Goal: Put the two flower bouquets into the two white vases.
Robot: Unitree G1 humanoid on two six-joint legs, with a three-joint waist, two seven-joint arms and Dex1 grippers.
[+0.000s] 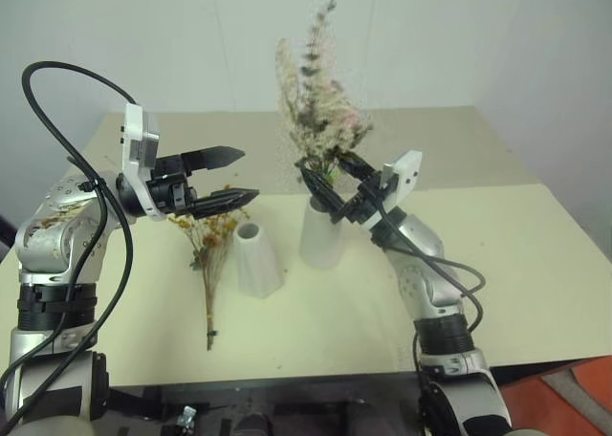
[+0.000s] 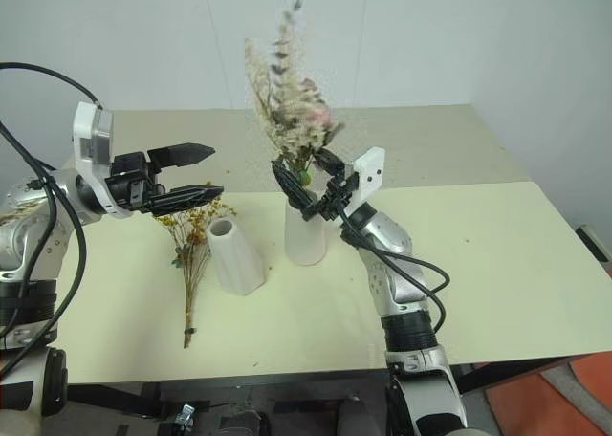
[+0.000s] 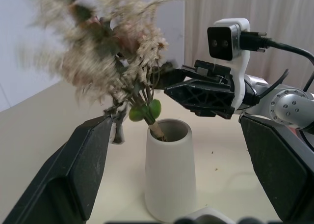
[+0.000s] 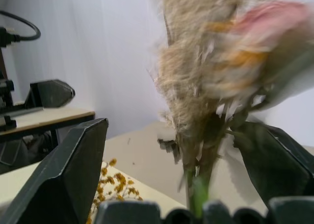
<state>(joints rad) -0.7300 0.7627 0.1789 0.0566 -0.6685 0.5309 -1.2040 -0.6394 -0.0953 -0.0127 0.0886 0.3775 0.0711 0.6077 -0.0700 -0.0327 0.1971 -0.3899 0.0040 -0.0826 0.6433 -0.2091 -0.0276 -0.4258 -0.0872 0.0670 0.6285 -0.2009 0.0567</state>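
My left gripper grabs the bundled stems of the yellow-orange bouquet next, since the dried flower heads spread out wide and delicate.
The pink rose bouquet (image 1: 316, 101) stands upright with its stems in the wide-mouthed white vase (image 1: 320, 233) at mid-table. My right gripper (image 1: 327, 171) is open, one finger on each side of the stems just above the vase mouth; the right wrist view shows gaps between the stems (image 4: 196, 180) and both fingers (image 4: 78, 170). The narrow-necked white vase (image 1: 256, 259) stands just left of it. Flat on the table beside that vase lies the yellow-orange bouquet (image 1: 211, 240). My left gripper (image 1: 249, 175) hovers open above its flower heads, pointing toward the vases.
The cream table (image 1: 516, 264) has bare room to the right and a front edge (image 1: 287, 374) near me. A white wall runs behind it. A black cable (image 1: 57, 120) loops over my left arm.
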